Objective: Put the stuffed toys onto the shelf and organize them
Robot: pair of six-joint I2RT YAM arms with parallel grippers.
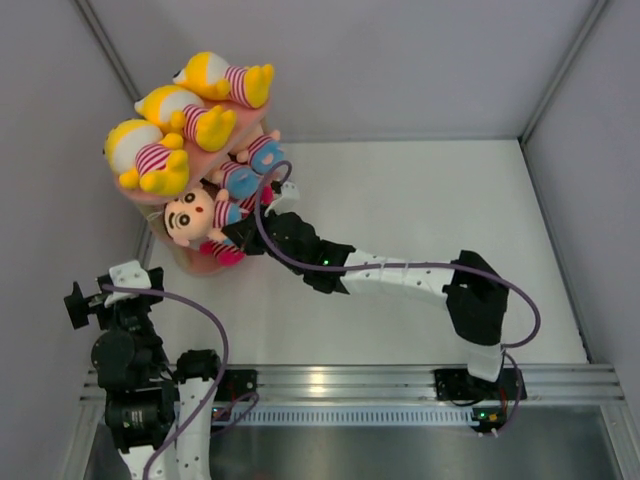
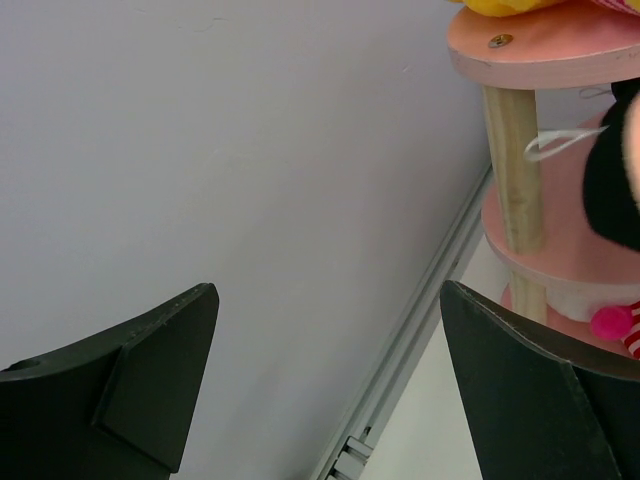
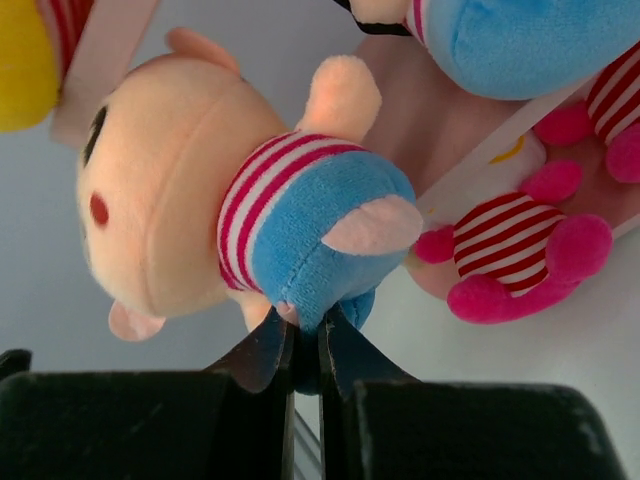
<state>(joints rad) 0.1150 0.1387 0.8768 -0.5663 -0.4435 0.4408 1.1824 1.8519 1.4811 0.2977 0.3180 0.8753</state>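
My right gripper should move the pink-faced toy about 6 cm outward and about 5 cm to the left, over the middle board's edge, before releasing it. The edge is still beyond the toy, so the toy would fall short.
The pink three-tier shelf stands at the back left. Three yellow stuffed toys lie on its top board. Two pink-faced toys with blue bottoms lie on the middle board. A magenta toy lies on a lower board. My right gripper is shut on the blue bottom of another pink-faced toy, held at the shelf's front edge; the top view shows this toy. My left gripper is open and empty, high at the left wall, beside the shelf.
Grey enclosure walls stand close on the left, back and right. A metal rail runs along the near edge by the arm bases. A purple cable loops along the right arm.
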